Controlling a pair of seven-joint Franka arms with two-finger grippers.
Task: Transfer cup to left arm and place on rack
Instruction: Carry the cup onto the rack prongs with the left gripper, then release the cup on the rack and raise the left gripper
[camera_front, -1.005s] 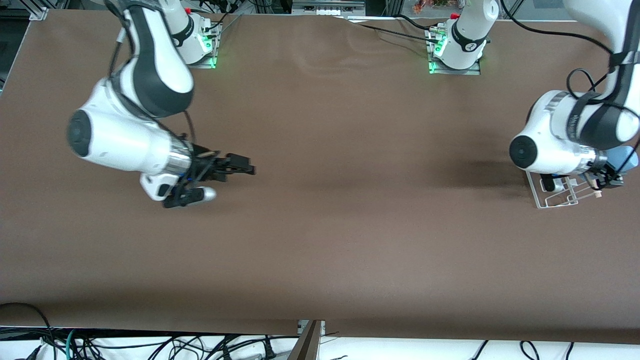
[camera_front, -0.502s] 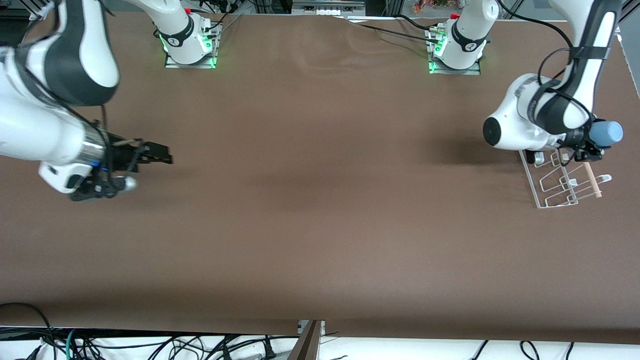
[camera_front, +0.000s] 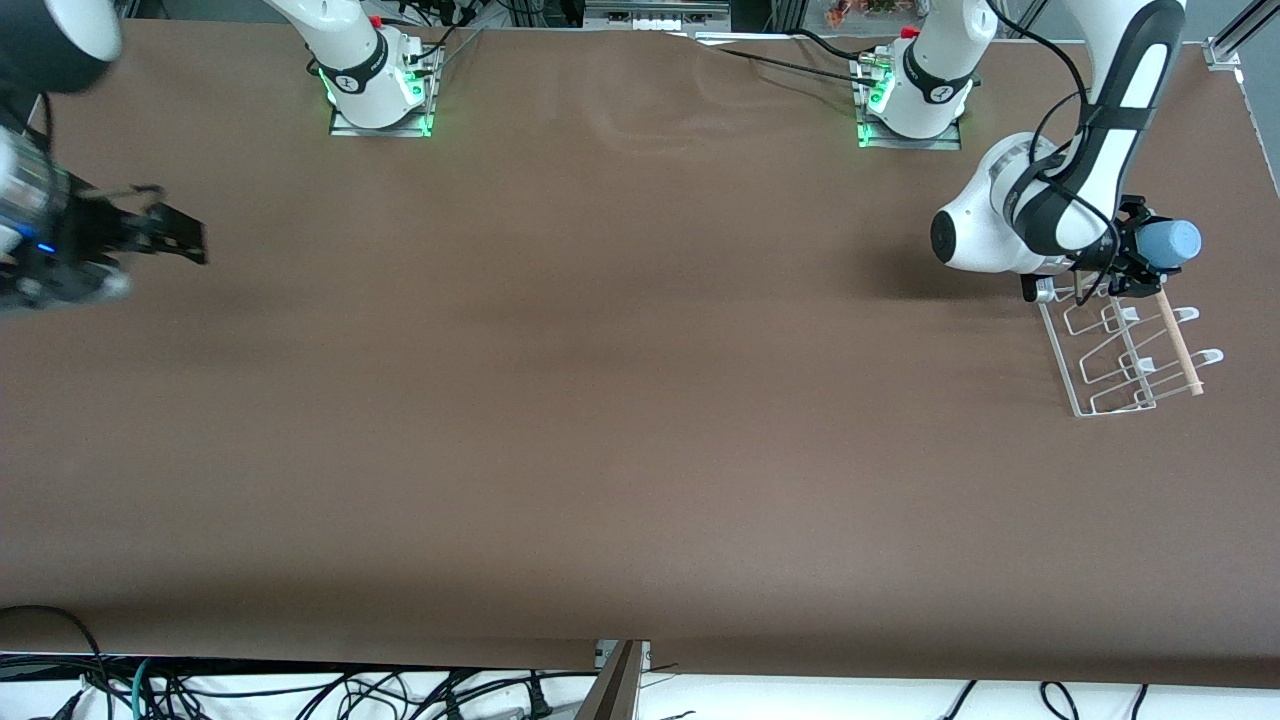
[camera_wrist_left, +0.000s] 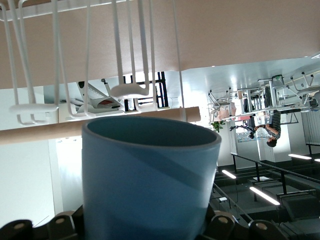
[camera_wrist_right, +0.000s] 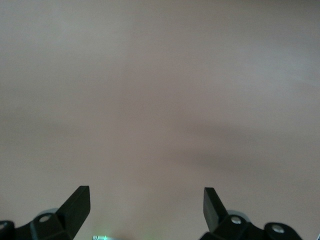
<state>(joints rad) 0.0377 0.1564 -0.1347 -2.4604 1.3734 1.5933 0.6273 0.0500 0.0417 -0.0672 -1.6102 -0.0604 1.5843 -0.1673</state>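
Note:
The light blue cup is hanging upside down above the white rack's wires and would fall if the left gripper opened now. The left gripper should lower the cup onto the wires first.
My left gripper (camera_front: 1140, 262) is shut on the light blue cup (camera_front: 1170, 243) and holds it upside down in the air, over the end of the white wire rack (camera_front: 1125, 350) that lies farthest from the front camera. In the left wrist view the cup (camera_wrist_left: 147, 180) fills the lower middle, with the rack's looped prongs (camera_wrist_left: 132, 90) and wooden dowel (camera_wrist_left: 60, 131) just past its rim. My right gripper (camera_front: 185, 240) is open and empty above the table at the right arm's end; its own view shows only bare table between the fingertips (camera_wrist_right: 80, 200).
The brown table (camera_front: 620, 400) holds only the rack, which stands at the left arm's end near the table's edge. The two arm bases (camera_front: 380, 85) stand along the edge farthest from the front camera.
My left gripper has carried the cup down, to the left and away from the front camera. My right arm has pulled back toward its end of the table, still open.

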